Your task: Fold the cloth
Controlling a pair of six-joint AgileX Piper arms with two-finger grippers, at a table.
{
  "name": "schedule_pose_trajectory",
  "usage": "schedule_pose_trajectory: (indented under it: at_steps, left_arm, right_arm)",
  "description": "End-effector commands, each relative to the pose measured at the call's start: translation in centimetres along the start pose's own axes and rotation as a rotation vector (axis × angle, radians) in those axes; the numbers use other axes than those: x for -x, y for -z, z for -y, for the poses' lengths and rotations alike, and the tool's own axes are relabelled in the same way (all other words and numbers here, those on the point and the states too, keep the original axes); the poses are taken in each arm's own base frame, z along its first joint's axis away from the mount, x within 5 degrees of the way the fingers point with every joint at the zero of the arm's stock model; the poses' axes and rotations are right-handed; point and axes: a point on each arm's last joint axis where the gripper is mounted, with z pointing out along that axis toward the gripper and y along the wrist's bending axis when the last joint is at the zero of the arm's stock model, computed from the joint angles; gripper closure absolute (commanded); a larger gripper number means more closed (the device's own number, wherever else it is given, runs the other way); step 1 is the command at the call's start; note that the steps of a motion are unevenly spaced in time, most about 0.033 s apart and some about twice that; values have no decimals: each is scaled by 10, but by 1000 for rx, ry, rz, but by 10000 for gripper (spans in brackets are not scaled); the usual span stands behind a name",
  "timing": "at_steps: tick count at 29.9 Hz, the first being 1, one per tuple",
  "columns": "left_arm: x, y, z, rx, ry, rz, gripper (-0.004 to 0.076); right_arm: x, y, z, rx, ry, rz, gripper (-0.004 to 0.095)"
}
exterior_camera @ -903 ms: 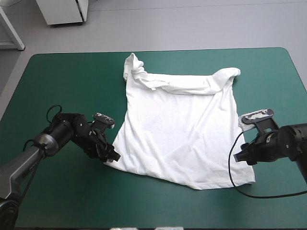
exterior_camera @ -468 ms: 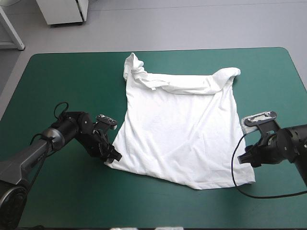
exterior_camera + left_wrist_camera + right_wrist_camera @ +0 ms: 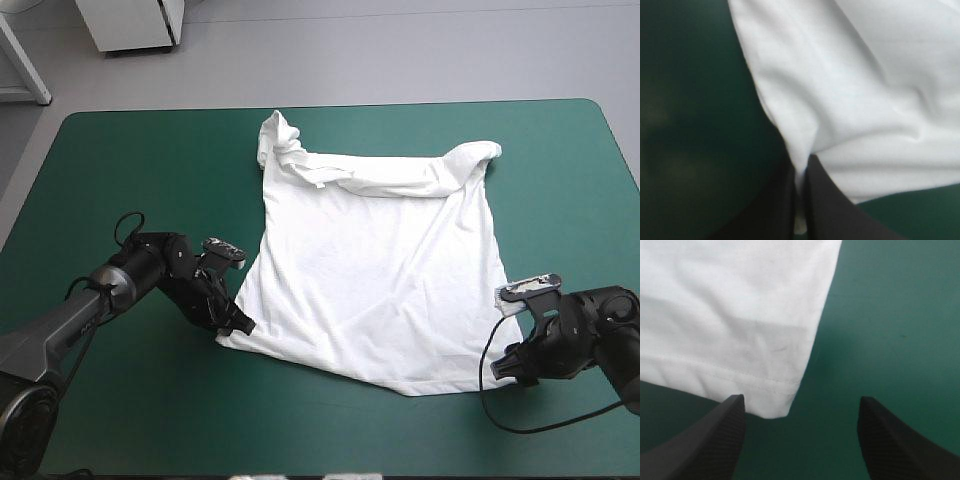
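Observation:
The right gripper grabs the T-shirt by its free hem corner (image 3: 776, 402) next, since the T-shirt is still bunched up at its shoulder end and needs to be pulled flat.
The white T-shirt (image 3: 380, 270) lies spread on the teal-green cover, its sleeves bunched toward the far edge. My left gripper (image 3: 232, 325) sits at the shirt's near left hem corner. In the left wrist view its black fingers (image 3: 825, 200) are all but shut with a fold of the T-shirt (image 3: 865, 100) pinched between them. My right gripper (image 3: 512, 365) hovers low over the table beside the near right hem corner. In the right wrist view it (image 3: 800, 427) is open, and the T-shirt's corner (image 3: 775, 407) lies just ahead, between the fingers.
The teal-green cover (image 3: 130, 170) lies bare to the left, to the right and along the near edge. A white cabinet (image 3: 130, 22) stands beyond the far edge.
My right gripper has moved toward the near edge, along the shirt's right side, down to the hem corner. My left gripper has shifted only slightly at the left hem corner.

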Motion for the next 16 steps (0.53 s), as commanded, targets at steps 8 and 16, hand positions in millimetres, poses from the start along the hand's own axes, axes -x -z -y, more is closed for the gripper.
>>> schedule_pose_trajectory:
  at_steps: [8, 16]
  left_arm:
    - [3, 2, 5, -28, 28, 33, 733]
    - [3, 2, 5, -28, 29, 33, 733]
  right_arm:
    - [23, -28, -2, 50, -7, -24, 304]
    - [29, -45, -4, 79, -22, -83, 505]
